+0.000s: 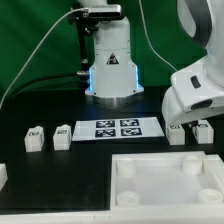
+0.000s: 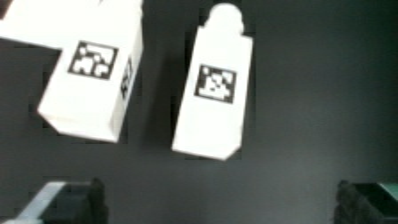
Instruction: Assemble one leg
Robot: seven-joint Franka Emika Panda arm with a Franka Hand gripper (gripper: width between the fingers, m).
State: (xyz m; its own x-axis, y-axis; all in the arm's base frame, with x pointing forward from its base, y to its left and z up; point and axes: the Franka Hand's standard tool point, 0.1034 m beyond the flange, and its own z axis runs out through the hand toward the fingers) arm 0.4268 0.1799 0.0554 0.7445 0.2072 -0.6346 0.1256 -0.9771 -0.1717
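I need to set the leg's narrow peg into the panel's corner socket, so I should next grab the leg by its thick blunt end (image 2: 206,142).
Two legs (image 1: 177,133) (image 1: 203,130), small white pegs with square markers, lie side by side on the black table at the exterior view's right. My gripper (image 1: 190,122) hangs just above them, open and empty. In the wrist view the same two legs (image 2: 89,75) (image 2: 217,85) lie slightly tilted. My gripper (image 2: 217,205) shows only its dark fingertips (image 2: 71,200) wide apart at the picture's edge, with bare table between them. Two more legs (image 1: 36,137) (image 1: 62,135) lie at the exterior view's left.
The marker board (image 1: 117,128) lies mid-table in front of the robot base (image 1: 110,65). A large white panel (image 1: 150,195) with round corner sockets lies at the front right. A white part (image 1: 3,175) shows at the left edge.
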